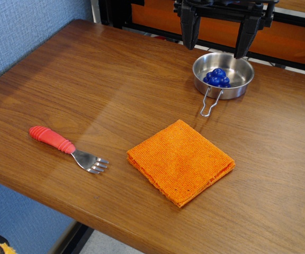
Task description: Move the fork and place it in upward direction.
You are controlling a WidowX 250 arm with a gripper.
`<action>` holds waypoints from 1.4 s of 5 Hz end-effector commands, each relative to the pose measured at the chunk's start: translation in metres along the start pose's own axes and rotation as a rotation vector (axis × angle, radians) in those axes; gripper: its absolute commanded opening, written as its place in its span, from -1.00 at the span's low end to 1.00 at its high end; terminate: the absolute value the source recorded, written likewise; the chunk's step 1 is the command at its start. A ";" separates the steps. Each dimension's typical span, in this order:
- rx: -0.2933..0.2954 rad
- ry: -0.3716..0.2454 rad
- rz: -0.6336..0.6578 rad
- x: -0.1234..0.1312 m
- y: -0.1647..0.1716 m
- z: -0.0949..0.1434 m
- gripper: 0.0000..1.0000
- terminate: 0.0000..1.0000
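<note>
My gripper should grab the fork's red ribbed handle [52, 139] next, because the fork's metal teeth are pointed.
The fork [68, 148] lies flat on the wooden table [105, 84] near its front left. Its red ribbed handle points left and back, and its short silver tines point right toward the orange cloth [180, 161]. My gripper [217, 39] hangs high at the back of the table, above the steel bowl [223, 75]. Its two black fingers are spread wide apart and hold nothing. The gripper is far from the fork, up and to the right of it.
The steel bowl has a wire handle and holds a blue berry-like cluster [217, 77]. The folded orange cloth lies at centre right. A blue wall runs along the left. The table's front edge drops off just below the fork.
</note>
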State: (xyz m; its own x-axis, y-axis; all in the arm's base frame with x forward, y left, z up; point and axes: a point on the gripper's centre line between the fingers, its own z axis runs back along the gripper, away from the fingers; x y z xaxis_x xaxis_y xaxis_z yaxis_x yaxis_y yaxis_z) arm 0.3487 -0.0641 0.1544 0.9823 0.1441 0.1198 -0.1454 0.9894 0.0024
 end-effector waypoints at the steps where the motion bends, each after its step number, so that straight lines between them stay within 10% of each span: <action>1: 0.000 0.000 0.000 0.000 0.000 0.000 1.00 -1.00; 3: -0.157 0.015 -0.397 -0.021 0.035 -0.014 1.00 -1.00; 6: -0.078 0.069 -1.113 -0.062 0.126 -0.042 1.00 -1.00; 7: -0.024 0.042 -1.172 -0.084 0.173 -0.045 1.00 -1.00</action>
State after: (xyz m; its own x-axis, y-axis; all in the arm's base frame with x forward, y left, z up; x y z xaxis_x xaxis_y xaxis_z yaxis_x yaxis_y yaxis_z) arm 0.2319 0.0933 0.0871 0.5185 -0.8550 0.0098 0.8543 0.5185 0.0357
